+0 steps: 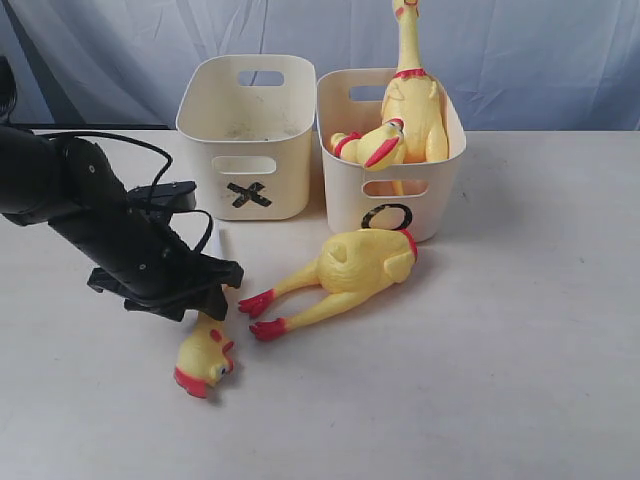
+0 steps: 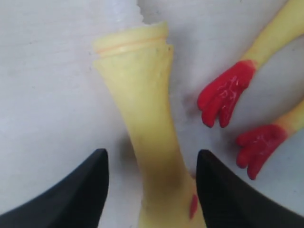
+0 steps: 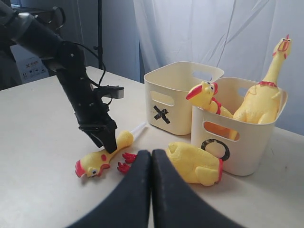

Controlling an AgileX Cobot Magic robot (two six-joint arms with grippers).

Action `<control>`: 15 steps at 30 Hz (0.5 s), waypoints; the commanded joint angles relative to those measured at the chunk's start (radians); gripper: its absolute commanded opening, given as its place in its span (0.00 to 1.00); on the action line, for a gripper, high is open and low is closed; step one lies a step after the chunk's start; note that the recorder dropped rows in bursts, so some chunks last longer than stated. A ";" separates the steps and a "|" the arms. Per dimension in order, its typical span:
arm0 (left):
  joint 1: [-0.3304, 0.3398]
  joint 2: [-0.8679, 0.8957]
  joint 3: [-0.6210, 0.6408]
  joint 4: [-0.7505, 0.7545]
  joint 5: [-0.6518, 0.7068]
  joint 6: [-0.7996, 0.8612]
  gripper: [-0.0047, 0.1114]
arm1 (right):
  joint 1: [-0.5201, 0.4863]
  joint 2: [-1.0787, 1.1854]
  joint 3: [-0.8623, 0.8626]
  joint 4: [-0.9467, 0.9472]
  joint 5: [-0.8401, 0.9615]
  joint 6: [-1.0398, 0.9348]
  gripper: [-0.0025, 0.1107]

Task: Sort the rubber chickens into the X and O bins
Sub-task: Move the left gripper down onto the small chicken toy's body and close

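Note:
The head-and-neck piece belongs in the X bin. My left gripper should grab it by its neck point(image 2: 149, 133) next, so I can sort it there.
The head-and-neck piece point(image 1: 205, 358) lies on the white table, its neck point(image 2: 147, 104) running between the fingers of my left gripper point(image 2: 152, 187). That gripper point(image 1: 212, 305) is open, with a gap on each side of the neck. The headless body point(image 1: 360, 265) lies beside it in front of the O bin point(image 1: 345, 190), its red feet point(image 2: 223, 95) near the neck. Two whole chickens are in the O bin: one upright point(image 1: 415, 100), one slumped point(image 1: 375, 145). The X bin point(image 1: 290, 170) stands to the left. My right gripper point(image 3: 151, 159) is shut on nothing, back from the body point(image 3: 194, 164).
The left arm point(image 1: 90, 215) with its black cable reaches in low from the left. A pale curtain point(image 1: 540, 50) hangs behind the bins. Bare tabletop point(image 1: 520, 350) lies to the right and front. A white stub point(image 3: 137, 129) sticks out of the cut neck end.

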 commanded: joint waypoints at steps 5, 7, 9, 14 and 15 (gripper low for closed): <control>-0.007 0.023 -0.018 -0.027 -0.027 -0.007 0.50 | -0.002 -0.005 0.002 0.004 -0.001 -0.010 0.02; -0.014 0.040 -0.027 -0.030 -0.022 -0.007 0.50 | -0.002 -0.005 0.002 0.004 0.001 -0.010 0.02; -0.022 0.058 -0.036 -0.025 -0.021 -0.006 0.50 | -0.002 -0.005 0.002 0.004 0.001 -0.010 0.02; -0.027 0.069 -0.042 -0.021 -0.029 -0.006 0.50 | -0.002 -0.005 0.002 0.004 0.001 -0.010 0.02; -0.027 0.069 -0.042 -0.018 -0.031 -0.006 0.49 | -0.002 -0.005 0.002 0.004 0.001 -0.010 0.02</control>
